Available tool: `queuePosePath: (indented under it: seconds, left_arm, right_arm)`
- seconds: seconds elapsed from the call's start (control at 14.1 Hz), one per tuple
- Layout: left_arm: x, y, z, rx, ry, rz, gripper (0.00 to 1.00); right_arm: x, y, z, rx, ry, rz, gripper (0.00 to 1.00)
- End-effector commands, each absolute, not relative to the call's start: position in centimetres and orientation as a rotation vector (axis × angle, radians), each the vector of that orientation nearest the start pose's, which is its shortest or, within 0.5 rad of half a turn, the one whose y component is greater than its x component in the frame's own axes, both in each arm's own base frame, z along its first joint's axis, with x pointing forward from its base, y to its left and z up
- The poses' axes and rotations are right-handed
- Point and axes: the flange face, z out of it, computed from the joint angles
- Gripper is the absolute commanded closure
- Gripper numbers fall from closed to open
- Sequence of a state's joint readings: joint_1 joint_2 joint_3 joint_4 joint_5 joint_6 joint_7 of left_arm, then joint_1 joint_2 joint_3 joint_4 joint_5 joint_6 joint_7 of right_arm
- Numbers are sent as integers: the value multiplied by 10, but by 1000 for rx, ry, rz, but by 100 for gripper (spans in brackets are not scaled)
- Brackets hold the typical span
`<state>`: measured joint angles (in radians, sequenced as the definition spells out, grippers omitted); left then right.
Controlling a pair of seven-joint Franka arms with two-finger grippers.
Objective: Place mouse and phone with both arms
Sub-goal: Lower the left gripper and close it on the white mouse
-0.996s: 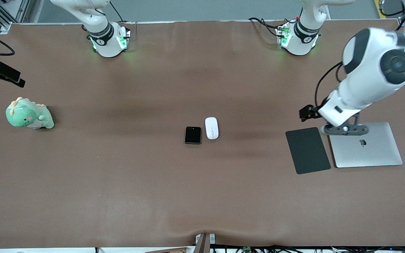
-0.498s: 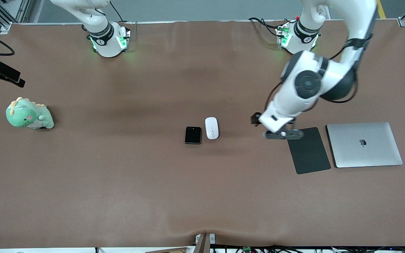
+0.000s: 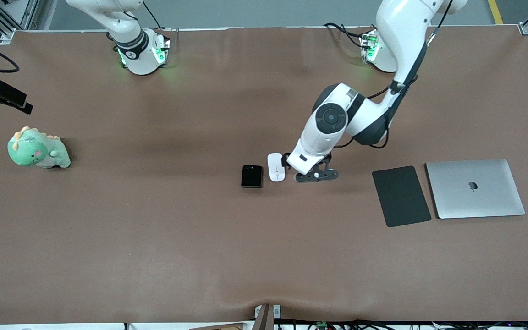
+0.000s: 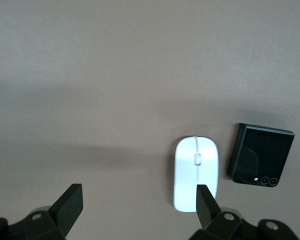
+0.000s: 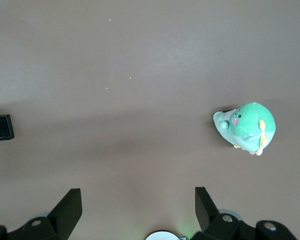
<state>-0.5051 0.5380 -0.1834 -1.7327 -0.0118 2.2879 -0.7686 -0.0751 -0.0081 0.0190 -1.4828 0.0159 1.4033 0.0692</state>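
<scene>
The left gripper grabs the white mouse's long side edges next, to place it on the mouse pad (image 3: 401, 196).
The white mouse (image 3: 276, 167) lies near the middle of the brown table, with the black phone (image 3: 251, 176) right beside it toward the right arm's end. My left gripper (image 3: 310, 170) hangs low over the table just beside the mouse, toward the left arm's end. In the left wrist view the left gripper (image 4: 138, 210) is open and empty, one fingertip (image 4: 206, 202) overlapping the mouse (image 4: 196, 173), with the phone (image 4: 261, 161) past it. My right gripper (image 5: 138, 210) is open and empty, high above its base, and waits. The phone (image 5: 1, 127) shows small at that view's edge.
A dark grey mouse pad (image 3: 401, 196) and a closed silver laptop (image 3: 475, 188) lie side by side toward the left arm's end. A green plush dinosaur (image 3: 38, 149) sits toward the right arm's end, and also shows in the right wrist view (image 5: 247, 127).
My left arm has swung from over the laptop, past the mouse pad, to just beside the mouse. The mouse, the phone and the right arm have not moved.
</scene>
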Motion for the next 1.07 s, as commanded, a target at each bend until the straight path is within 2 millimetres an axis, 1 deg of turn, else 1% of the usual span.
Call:
queuePosePath:
  seconds: [0.0,0.07,0.21,0.43,0.5,0.57,0.71,0.78,1.0]
  left_arm:
    - [529,-459,266,-3239,-268,63,0]
    - [532,-470,261,-3245,-290,58,0]
    - [527,-489,244,-3236,-317,66,0]
    - [524,-490,228,-3204,-292,58,4]
    - [517,-496,221,-3196,-296,68,6]
    - [515,-497,212,-3186,-298,73,8]
    - [515,-496,209,-3171,-277,51,9]
    - [513,-496,202,-3161,-286,59,10]
    - [511,-495,192,-3151,-292,72,11]
  right_arm:
    - [533,-31,660,-3124,192,106,0]
    - [533,-30,660,-3122,189,106,0]
    - [534,-30,658,-3122,187,110,0]
    - [534,-28,658,-3123,182,111,0]
    - [534,-28,658,-3122,182,115,0]
    - [534,-28,658,-3121,182,113,0]
    - [536,-25,654,-3120,174,122,0]
    - [536,-25,654,-3120,174,122,0]
    - [538,-23,652,-3118,169,130,0]
